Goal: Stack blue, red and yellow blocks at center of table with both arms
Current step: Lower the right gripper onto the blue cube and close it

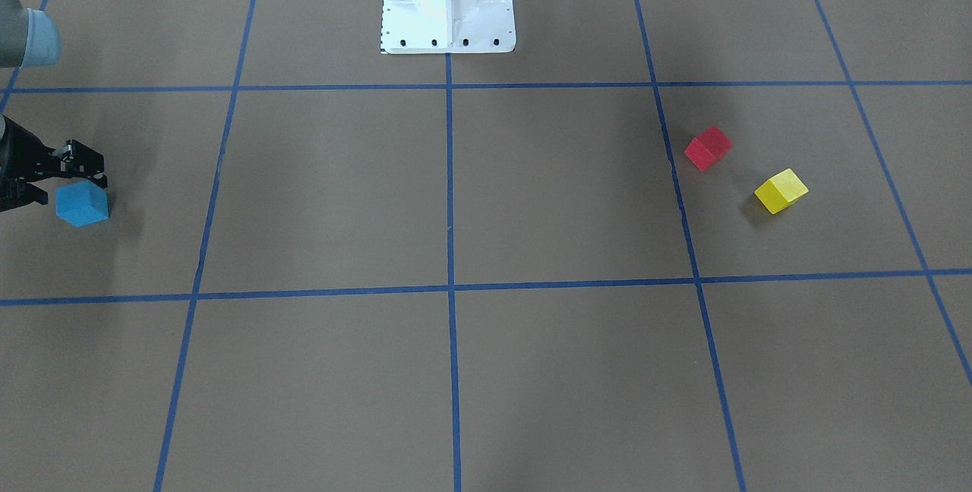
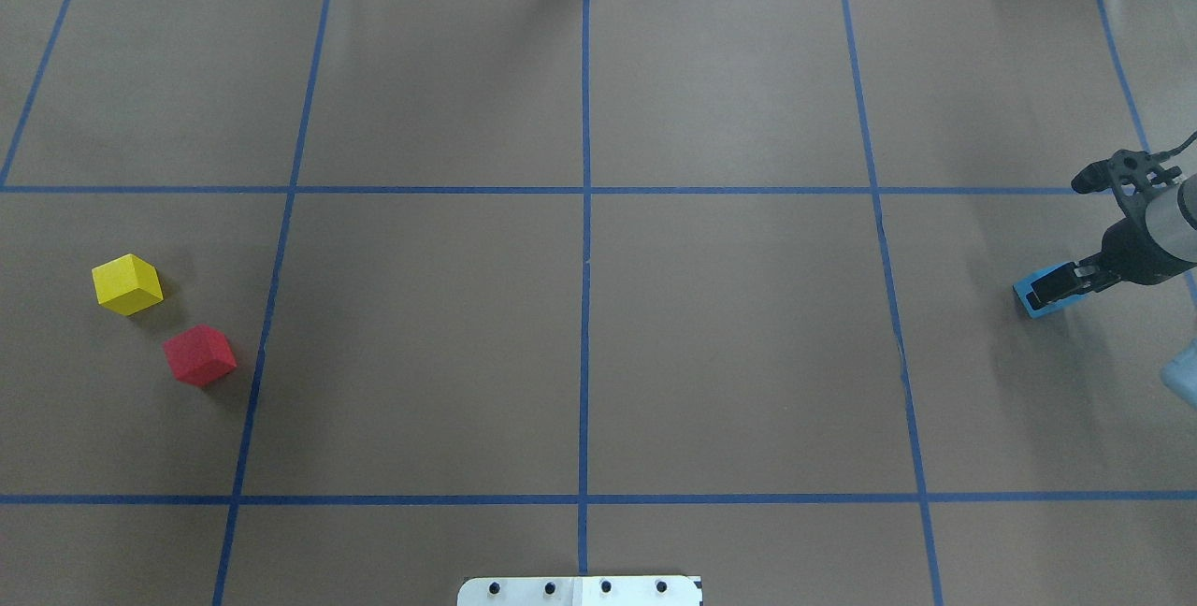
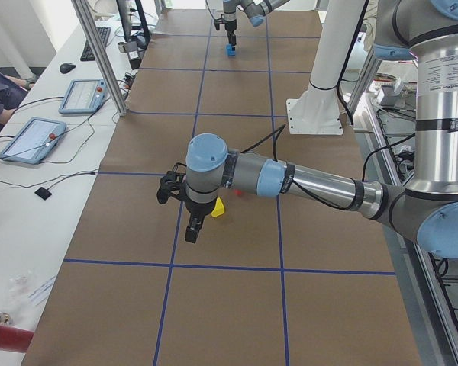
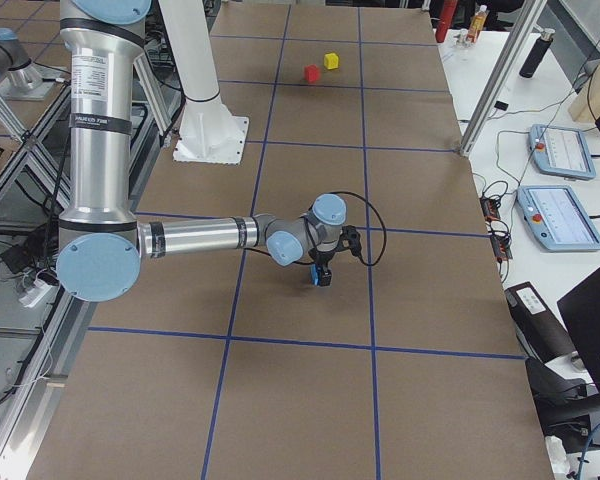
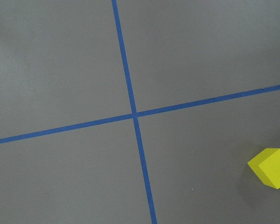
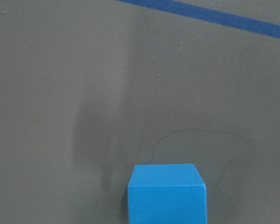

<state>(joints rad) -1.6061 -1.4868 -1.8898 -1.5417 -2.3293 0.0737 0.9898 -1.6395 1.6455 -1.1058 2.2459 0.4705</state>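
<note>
The blue block will start the stack at the table's center, so my right gripper will grab the block by its opposite sides next.
The blue block sits on the table at its far right end and also shows in the overhead view. My right gripper is just above it, with its fingers close together; the right wrist view shows the block low and centred. The red block and the yellow block lie close together at the table's left end. My left gripper hangs above the table near the yellow block; I cannot tell whether it is open or shut. The left wrist view shows the yellow block at its right edge.
Blue tape lines split the brown table into a grid. The robot's white base stands at the middle of the near edge. Tablets and cables lie on the side bench beyond the far edge.
</note>
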